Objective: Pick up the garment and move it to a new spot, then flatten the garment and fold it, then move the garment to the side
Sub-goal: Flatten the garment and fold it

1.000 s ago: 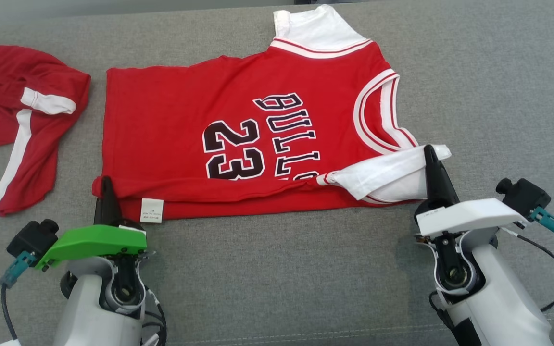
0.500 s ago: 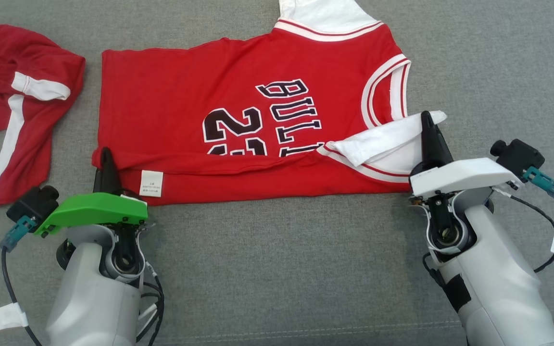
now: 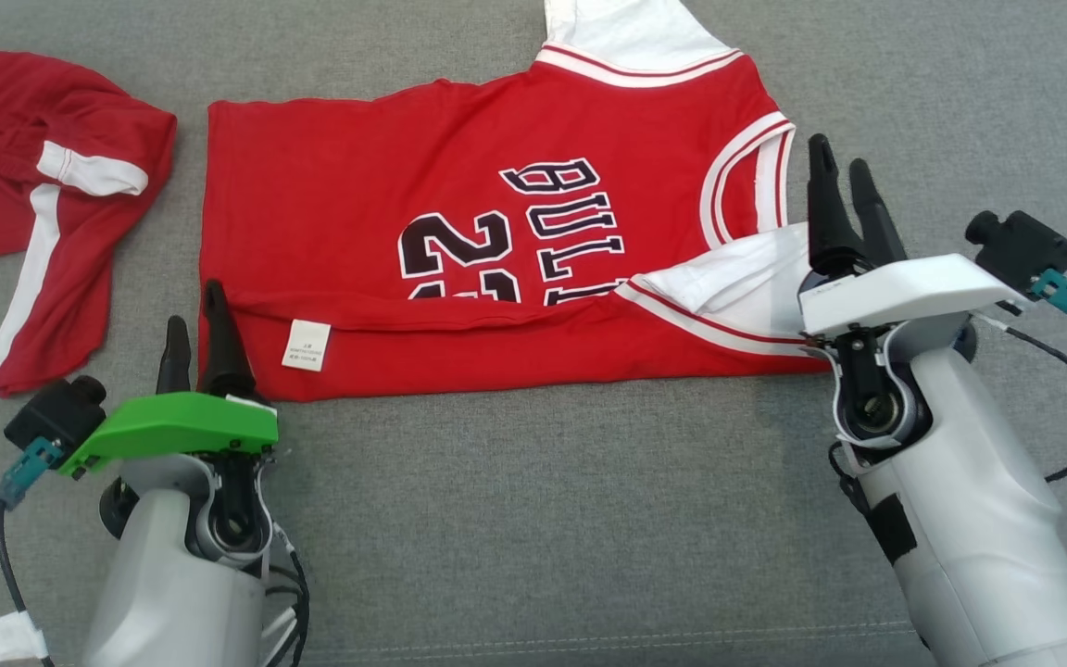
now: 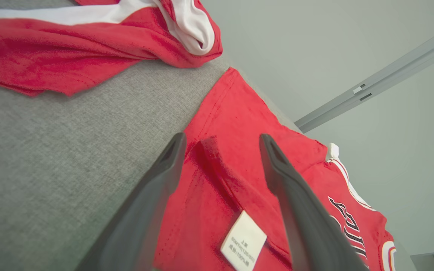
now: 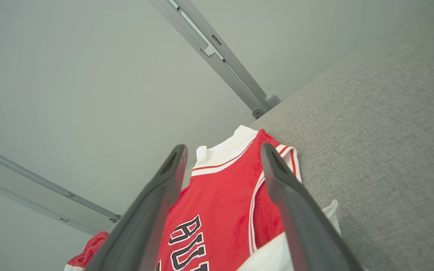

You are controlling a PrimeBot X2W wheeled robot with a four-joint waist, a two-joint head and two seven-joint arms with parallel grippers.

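Observation:
My left gripper is about to grab the jersey by its folded hem corner [image 3: 257, 380], because the jersey [image 3: 459, 232] lies flat with its near edge folded over.
A red jersey [image 3: 459, 232] with black "BULLS 23" lettering and white trim lies flat on the grey surface, its near edge folded over toward the middle, a white label [image 3: 306, 345] showing on the fold. My left gripper [image 3: 195, 324] stands open over the folded hem corner [image 4: 217, 169], nothing clamped. My right gripper [image 3: 844, 181] is open above the white sleeve [image 3: 746, 278], fingers apart beside the jersey's neckline trim [image 5: 254, 203].
A second red garment with white stripes [image 3: 43, 213] lies crumpled at the far left, close to the jersey's hem. Grey fabric surface [image 3: 543, 500] stretches bare in front of the jersey and to its right.
Both grippers carried the jersey's near edge forward over the body, then opened and let it go. The fold now lies on the jersey; the right gripper rose past the sleeve.

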